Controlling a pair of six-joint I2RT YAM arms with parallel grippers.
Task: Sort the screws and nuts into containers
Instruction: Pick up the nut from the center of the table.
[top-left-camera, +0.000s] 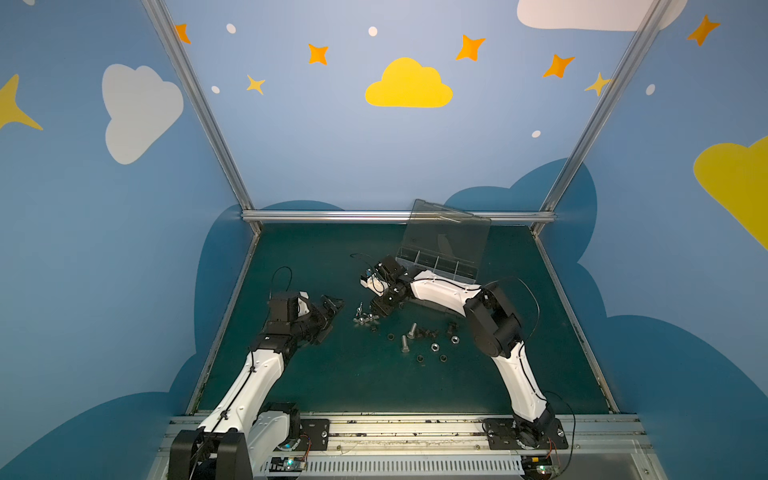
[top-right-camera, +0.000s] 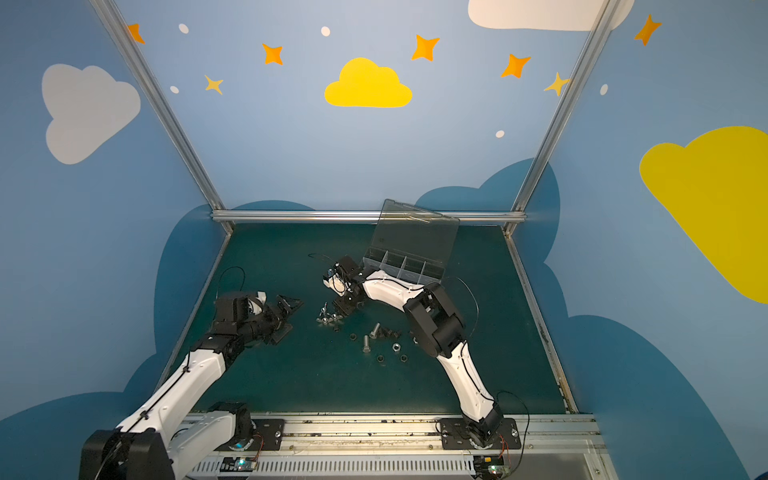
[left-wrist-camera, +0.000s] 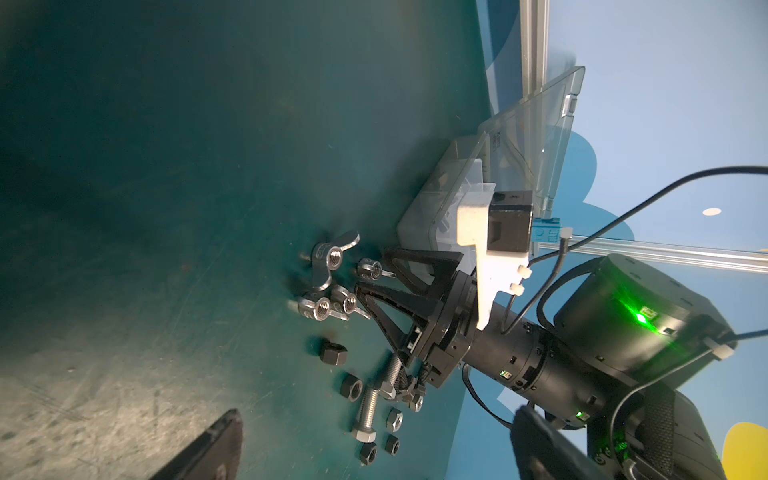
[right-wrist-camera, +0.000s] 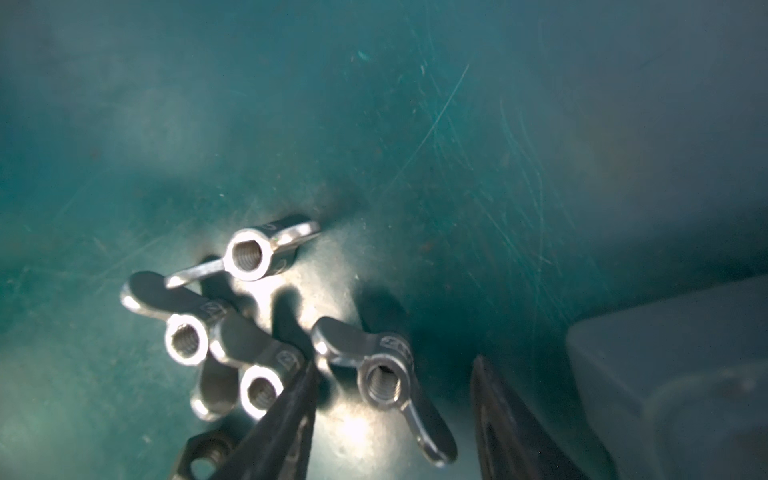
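My right gripper's fingers are level beside the wing nut's threaded hub (right-wrist-camera: 385, 379), so my right gripper closes next. That would catch the wing nut.
Several shiny silver wing nuts (top-left-camera: 365, 318) lie clustered mid-table. My right gripper (right-wrist-camera: 395, 374) points down over them, open, with one winged piece (right-wrist-camera: 384, 384) lying on the mat between its fingers (right-wrist-camera: 286, 419); from the left wrist that piece (left-wrist-camera: 370, 268) sits between the same tips. Two silver hex bolts (top-left-camera: 409, 337), short black screws (top-left-camera: 424, 332), and silver nuts (top-left-camera: 435, 345) and black nuts (top-left-camera: 420, 357) are scattered nearer the front. The clear organizer box (top-left-camera: 436, 266) stands behind the right arm, lid (top-left-camera: 446, 237) raised. My left gripper (top-left-camera: 332, 318) hovers open and empty left of the cluster.
The right arm's forearm (top-left-camera: 440, 291) lies across the front of the box, hiding its near compartments. Aluminium rails (top-left-camera: 395, 216) and blue walls border the green mat (top-left-camera: 353, 382). A black nut (left-wrist-camera: 332, 353) lies apart from the pile, near the winged pieces.
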